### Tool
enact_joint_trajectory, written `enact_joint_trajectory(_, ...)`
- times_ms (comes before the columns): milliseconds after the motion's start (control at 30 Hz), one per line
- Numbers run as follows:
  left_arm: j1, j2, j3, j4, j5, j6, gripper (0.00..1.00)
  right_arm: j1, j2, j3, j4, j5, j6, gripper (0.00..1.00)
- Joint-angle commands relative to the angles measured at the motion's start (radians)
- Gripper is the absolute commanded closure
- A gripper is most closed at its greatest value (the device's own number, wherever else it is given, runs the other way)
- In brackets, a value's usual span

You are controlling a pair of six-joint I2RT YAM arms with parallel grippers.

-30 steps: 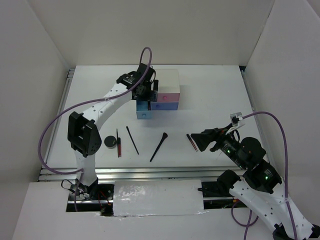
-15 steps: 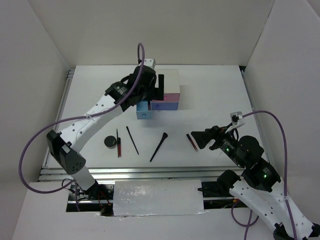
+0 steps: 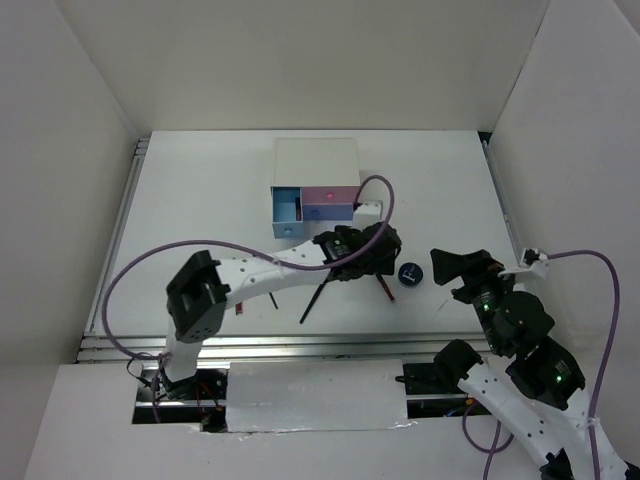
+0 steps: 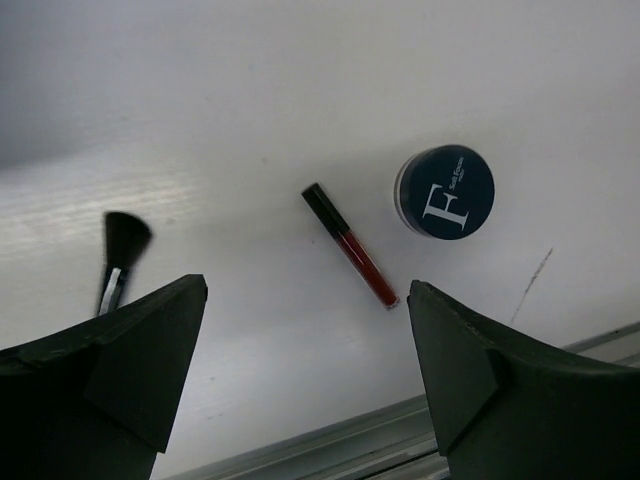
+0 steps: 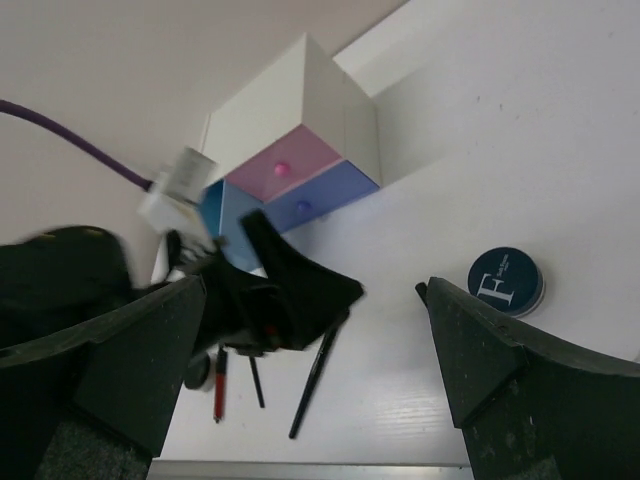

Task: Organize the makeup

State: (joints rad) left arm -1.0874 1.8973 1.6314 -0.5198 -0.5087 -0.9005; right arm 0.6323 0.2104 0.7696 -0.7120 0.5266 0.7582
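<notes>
My left gripper is going to put the red-brown tube away in the blue drawer (image 3: 287, 208), so it will next grab the tube by its black cap (image 3: 381, 279).
A round dark compact (image 3: 410, 273) marked with a white F lies right of centre; it also shows in the left wrist view (image 4: 445, 190) and the right wrist view (image 5: 506, 280). A red-brown tube (image 3: 383, 287) lies beside it (image 4: 350, 258). The black brush (image 3: 315, 298) lies left of that (image 4: 120, 250) (image 5: 315, 385). My left gripper (image 3: 385, 250) hangs open and empty above the tube (image 4: 305, 370). My right gripper (image 3: 447, 272) is open and empty just right of the compact (image 5: 315, 375). A second red tube (image 5: 218, 385), a thin pencil (image 5: 255, 380) and a black compact (image 5: 197, 372) lie further left.
The white box (image 3: 316, 160) stands at the back centre with a pink drawer (image 3: 330, 193) shut and a blue drawer (image 3: 288, 212) pulled out. My left arm (image 3: 270, 272) stretches across the table's middle, hiding part of the left items. A metal rail (image 3: 300, 345) runs along the front edge.
My left arm has swung from the box forward and right, over the red tube. My right gripper has drawn back to the right, and the F compact now shows where it was.
</notes>
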Motion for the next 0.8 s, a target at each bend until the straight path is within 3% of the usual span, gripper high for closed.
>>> enact_joint_trajectory(0,-0.022,0.104,0.128,-0.001,-0.045,-0.119,0.05,0.004,-0.016,0.065,-0.059,0.089,0.029,0.00)
enact_joint_trajectory(133,-0.022,0.253,0.218,-0.057,-0.071,-0.165,0.09,0.003,-0.016,0.076,-0.076,0.053,0.009,0.00)
enact_joint_trajectory(467,-0.023,0.430,0.367,-0.103,-0.109,-0.167,0.16,0.003,-0.114,0.072,-0.049,-0.023,-0.072,0.00)
enact_joint_trajectory(567,-0.023,0.480,0.413,-0.155,-0.120,-0.182,0.23,0.004,-0.135,0.077,-0.049,-0.048,-0.083,0.00)
enact_joint_trajectory(767,-0.023,0.474,0.355,-0.158,-0.114,-0.212,0.29,0.003,-0.155,0.068,-0.035,-0.077,-0.095,0.00)
